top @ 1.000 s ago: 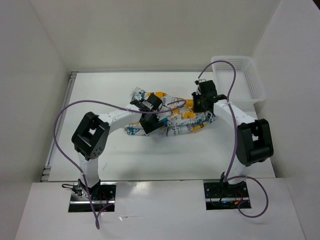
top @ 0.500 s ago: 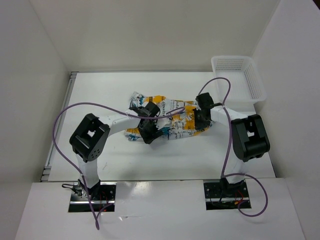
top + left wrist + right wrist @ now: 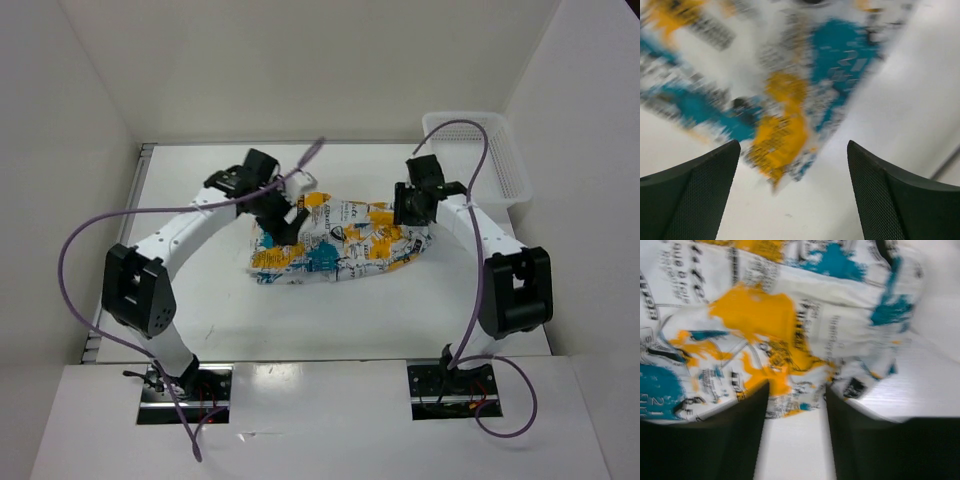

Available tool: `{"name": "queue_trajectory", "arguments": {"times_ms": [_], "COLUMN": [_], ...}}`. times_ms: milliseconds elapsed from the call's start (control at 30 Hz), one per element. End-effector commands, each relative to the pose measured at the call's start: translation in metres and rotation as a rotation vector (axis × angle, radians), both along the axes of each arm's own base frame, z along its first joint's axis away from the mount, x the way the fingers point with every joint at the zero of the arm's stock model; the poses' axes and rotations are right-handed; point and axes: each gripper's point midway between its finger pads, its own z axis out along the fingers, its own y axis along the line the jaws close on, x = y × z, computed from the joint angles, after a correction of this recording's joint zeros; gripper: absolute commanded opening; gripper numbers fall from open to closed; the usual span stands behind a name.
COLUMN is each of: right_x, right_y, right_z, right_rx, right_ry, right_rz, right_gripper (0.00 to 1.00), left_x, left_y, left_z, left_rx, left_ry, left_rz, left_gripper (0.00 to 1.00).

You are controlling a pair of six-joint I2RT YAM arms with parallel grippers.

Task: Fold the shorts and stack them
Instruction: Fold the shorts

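I should next grab the shorts' near corner [image 3: 422,249] [image 3: 846,391] at the basket-side end with my right gripper, so the opposite end stays free to fold over.
The shorts [image 3: 345,246] lie on the white table as a long flattened bundle, white with yellow-orange, teal and black print. My left gripper [image 3: 282,222] hovers over their far left end. In the left wrist view its jaws stand wide open and empty [image 3: 792,200] above bare table, with the blurred shorts [image 3: 785,100] just ahead. My right gripper [image 3: 409,208] is over the shorts' far right end. In the right wrist view it is open [image 3: 795,405], with the shorts' edge [image 3: 765,315] at its fingertips and bare table showing between the fingers.
A white plastic mesh basket [image 3: 505,165] stands at the back right corner, close to the right arm. Purple cables loop over both arms. White walls close in the table on the left, back and right.
Both grippers were down on the bunched shorts; now they have risen and let go. The left arm swung left. The shorts lie flatter and longer.
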Motion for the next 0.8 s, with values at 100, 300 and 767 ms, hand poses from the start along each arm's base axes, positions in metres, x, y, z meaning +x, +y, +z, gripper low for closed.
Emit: {"name": "queue_trajectory", "arguments": {"times_ms": [100, 300, 767], "right_x": [-0.034, -0.032, -0.015], "right_y": [-0.062, -0.053, -0.038], "right_z": [-0.031, -0.055, -0.098], "right_rx": [-0.019, 0.068, 0.129], "right_ry": [0.162, 0.216, 0.243], "right_rz": [-0.249, -0.254, -0.194], "right_gripper": [0.75, 0.94, 0.35], "left_x": [0.024, -0.017, -0.06], "left_y": [0.096, 0.112, 0.082], "left_z": [-0.033, -0.062, -0.121], "left_rx": [0.005, -0.001, -0.108], "left_ry": [0.164, 0.321, 0.657], "left_rz": [0.411, 0.436, 0.369], "left_gripper": [0.99, 0.99, 0.99]}}
